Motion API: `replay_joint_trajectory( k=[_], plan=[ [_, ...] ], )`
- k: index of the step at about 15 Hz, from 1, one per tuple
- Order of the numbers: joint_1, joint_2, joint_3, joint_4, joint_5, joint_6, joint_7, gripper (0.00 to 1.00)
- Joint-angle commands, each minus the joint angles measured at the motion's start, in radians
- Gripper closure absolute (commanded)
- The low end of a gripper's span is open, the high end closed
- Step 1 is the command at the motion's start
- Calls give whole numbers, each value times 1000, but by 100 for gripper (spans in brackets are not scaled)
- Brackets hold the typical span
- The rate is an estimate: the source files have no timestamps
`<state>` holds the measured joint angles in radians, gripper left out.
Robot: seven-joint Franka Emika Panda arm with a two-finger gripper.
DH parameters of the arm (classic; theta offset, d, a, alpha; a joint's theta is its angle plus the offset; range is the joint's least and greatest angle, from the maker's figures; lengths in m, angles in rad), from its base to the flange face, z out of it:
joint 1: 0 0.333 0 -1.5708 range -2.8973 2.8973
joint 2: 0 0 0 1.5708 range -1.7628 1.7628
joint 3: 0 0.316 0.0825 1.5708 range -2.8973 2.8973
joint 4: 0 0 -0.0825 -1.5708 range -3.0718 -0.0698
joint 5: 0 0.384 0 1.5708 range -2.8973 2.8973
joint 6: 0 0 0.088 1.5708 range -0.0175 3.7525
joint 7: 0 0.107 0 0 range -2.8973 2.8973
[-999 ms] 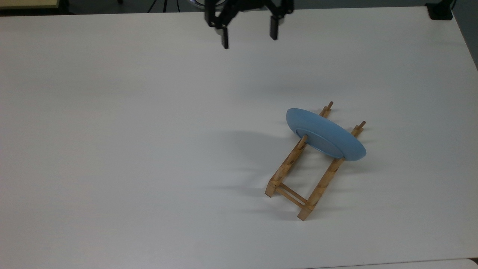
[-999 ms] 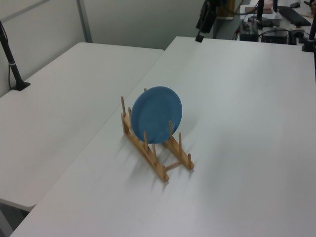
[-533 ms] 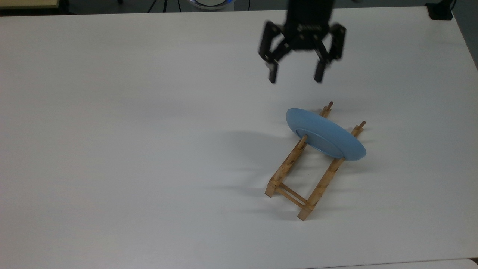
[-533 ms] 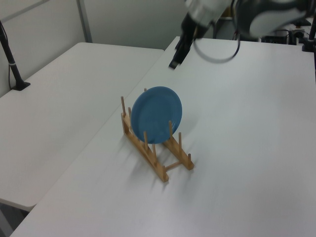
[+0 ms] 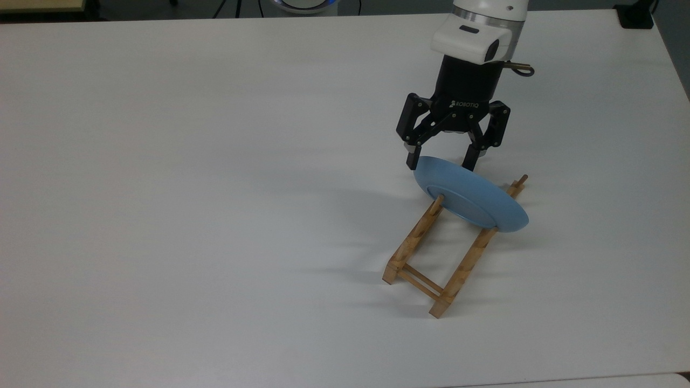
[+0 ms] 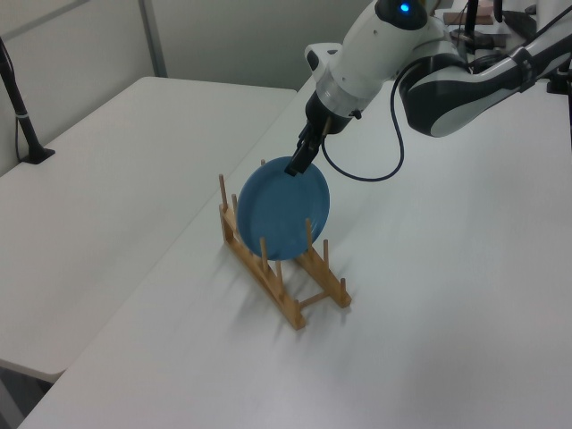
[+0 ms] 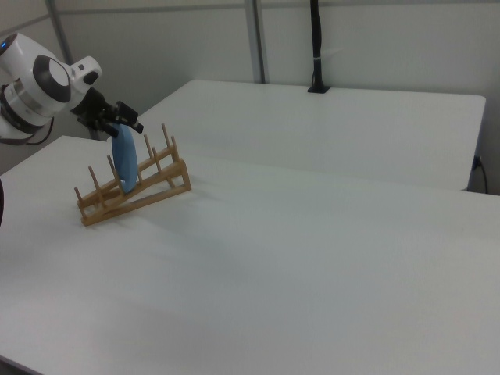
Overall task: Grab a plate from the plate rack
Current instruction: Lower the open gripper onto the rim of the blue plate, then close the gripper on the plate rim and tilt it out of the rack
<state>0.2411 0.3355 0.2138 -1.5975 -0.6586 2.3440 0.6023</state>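
I will lift the light-blue plate (image 6: 283,208) out of the wooden plate rack (image 6: 283,302), so next I will grab it with my gripper by the plate's rim, which is free of the pegs.
The light-blue plate (image 5: 470,197) stands on edge in the wooden plate rack (image 5: 412,242), leaning between its upright pegs. My gripper (image 5: 441,163) hangs open right at the plate's upper rim, one finger on each side of it, not closed on it. From the side, the plate (image 6: 283,208) faces the camera in the rack (image 6: 279,293), with the gripper (image 6: 295,167) at its top edge. In the right view the plate (image 7: 124,162) appears edge-on in the rack (image 7: 139,195), and the gripper (image 7: 119,123) straddles its top.
The rack sits on a wide white table (image 5: 215,215). A second white table (image 6: 116,152) adjoins it, carrying a black post (image 6: 21,112). A black clamp (image 5: 636,16) sits at the top view's far right corner.
The gripper has come from the table's far edge towards the rack and dropped to the plate's top rim, staying open. Plate and rack have not moved.
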Motion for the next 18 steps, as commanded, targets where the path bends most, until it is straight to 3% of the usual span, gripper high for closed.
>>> replay_joint_trajectory(
  k=[1, 4, 6, 9, 10, 13, 18],
  plan=[
    [18, -4, 6, 10, -23, 6, 53, 12],
    [18, -3, 6, 10, -21, 6, 54, 27],
    [21, 7, 6, 11, -24, 6, 53, 42],
    [23, 13, 6, 11, -41, 6, 53, 48],
    [23, 13, 6, 11, -53, 6, 53, 58],
    [23, 14, 12, 10, -58, 6, 53, 75],
    [23, 14, 12, 10, -84, 6, 53, 99]
  ],
)
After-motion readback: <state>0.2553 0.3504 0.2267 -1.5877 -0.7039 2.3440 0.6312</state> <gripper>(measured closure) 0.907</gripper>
